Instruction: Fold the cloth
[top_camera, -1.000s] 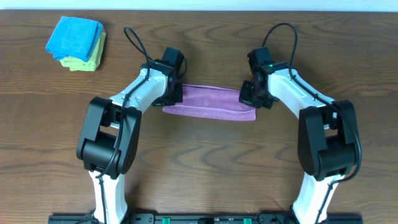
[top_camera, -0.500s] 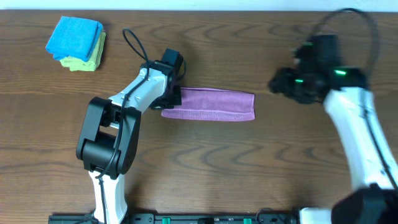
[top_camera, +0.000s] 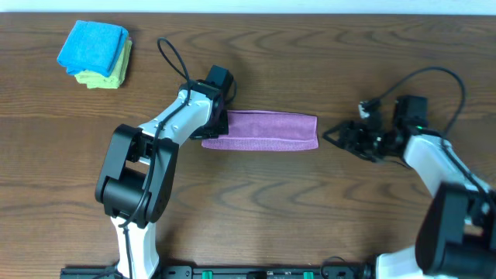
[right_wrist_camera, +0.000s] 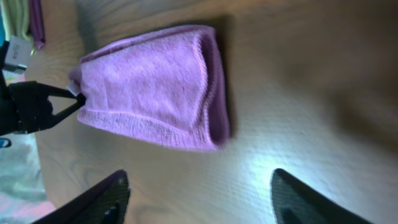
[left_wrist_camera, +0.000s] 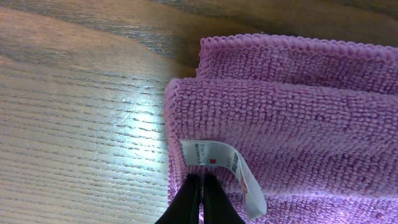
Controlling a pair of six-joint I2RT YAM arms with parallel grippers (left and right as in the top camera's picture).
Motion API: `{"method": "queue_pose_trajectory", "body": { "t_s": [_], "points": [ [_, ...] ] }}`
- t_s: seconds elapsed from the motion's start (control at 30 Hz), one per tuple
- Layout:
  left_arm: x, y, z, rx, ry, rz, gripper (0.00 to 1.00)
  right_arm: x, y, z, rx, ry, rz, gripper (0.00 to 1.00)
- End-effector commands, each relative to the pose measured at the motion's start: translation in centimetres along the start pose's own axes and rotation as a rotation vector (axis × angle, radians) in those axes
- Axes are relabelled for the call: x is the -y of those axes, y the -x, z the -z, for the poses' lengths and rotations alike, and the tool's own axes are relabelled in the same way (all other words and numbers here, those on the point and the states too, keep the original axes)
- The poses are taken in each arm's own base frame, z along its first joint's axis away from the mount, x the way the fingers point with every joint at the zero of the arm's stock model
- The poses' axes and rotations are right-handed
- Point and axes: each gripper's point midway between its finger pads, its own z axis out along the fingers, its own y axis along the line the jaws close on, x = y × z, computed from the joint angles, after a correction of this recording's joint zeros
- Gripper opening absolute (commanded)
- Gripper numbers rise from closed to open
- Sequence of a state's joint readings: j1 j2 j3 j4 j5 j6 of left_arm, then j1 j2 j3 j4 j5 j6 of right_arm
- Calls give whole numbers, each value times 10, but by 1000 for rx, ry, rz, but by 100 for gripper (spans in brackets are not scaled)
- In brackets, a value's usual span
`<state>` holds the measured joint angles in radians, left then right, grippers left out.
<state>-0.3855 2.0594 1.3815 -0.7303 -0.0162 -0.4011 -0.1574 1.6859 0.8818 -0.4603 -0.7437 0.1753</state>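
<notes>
Next, my right gripper grabs the purple cloth's loose end [top_camera: 314, 132] [right_wrist_camera: 214, 94], opposite the white tag, to fold that end over toward the cloth's tagged end.
The purple cloth [top_camera: 263, 132] lies as a long folded strip across the middle of the table. My left gripper [top_camera: 219, 124] is at its left end. In the left wrist view its fingertips [left_wrist_camera: 202, 186] are pressed together on the cloth's [left_wrist_camera: 280, 118] edge, right beside the white tag [left_wrist_camera: 217, 163]. My right gripper [top_camera: 341, 136] is off the cloth's right end, apart from it, jaws spread wide. In the right wrist view the two fingers [right_wrist_camera: 99, 196] frame bare wood, with the cloth [right_wrist_camera: 155, 87] lying farther out and the left gripper [right_wrist_camera: 46, 106] at its far corner.
A bright blue folded cloth [top_camera: 91, 43] sits on a yellow-green one [top_camera: 105, 77] at the table's far left corner. The table's back edge [top_camera: 248, 13] runs along the top. Both arms' cables loop above the wood near the cloth.
My right gripper has let go of the cloth's right end, opened, and swung away to the right. The cloth lies flatter and about as long as before. The left gripper has stayed in place.
</notes>
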Motion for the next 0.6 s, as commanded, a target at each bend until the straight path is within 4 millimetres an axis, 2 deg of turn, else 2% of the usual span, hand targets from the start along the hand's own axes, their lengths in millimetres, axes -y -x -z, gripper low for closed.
{"method": "queue_pose_trajectory", "body": {
  "t_s": [0.0,0.27,0.33,0.47,0.57],
  "points": [
    [-2,-49,-39,-176,22,-10,6,-9,-4,-22,-45,67,-37,76],
    [0,-48,-39,-171,14,-23,6,15,16,-60,-73,64,-122,76],
    [1,-47,-40,-167,7,-24,6,15,17,-69,-98,82,-133,76],
    [4,-45,-40,-160,-6,-23,6,2,3,-89,-161,96,-109,76],
    [5,-46,-40,-165,-15,-22,6,-7,-2,-95,-182,93,-84,74]
  ]
}}
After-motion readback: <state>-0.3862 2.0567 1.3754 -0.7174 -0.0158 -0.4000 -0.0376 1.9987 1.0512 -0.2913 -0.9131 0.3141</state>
